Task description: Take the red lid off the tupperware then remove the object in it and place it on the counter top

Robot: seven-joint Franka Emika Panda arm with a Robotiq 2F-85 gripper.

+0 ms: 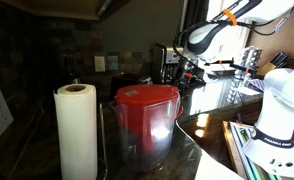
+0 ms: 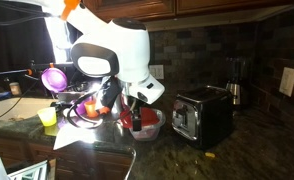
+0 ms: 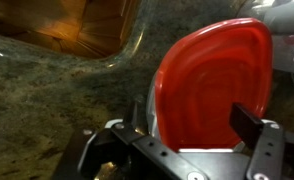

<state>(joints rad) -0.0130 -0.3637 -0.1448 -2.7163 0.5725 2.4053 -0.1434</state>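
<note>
My gripper will next grab the red lid by its outer edge, which leaves the tupperware free. Then it can lift the lid off so that the object can be reached.
The red lid sits on a clear tupperware and fills the right half of the wrist view. My gripper is open just over it. One finger is at the lid's left edge and the other over its right side. What is inside the tupperware is hidden. In an exterior view my gripper hangs right over the tupperware, where red shows through. In an exterior view my gripper is far back. The dark speckled counter top lies around the container.
A paper towel roll and a large clear pitcher with a red top stand close to the camera. A black toaster stands beside the tupperware, with a blender behind. A purple cup and a yellow cup are on the other side.
</note>
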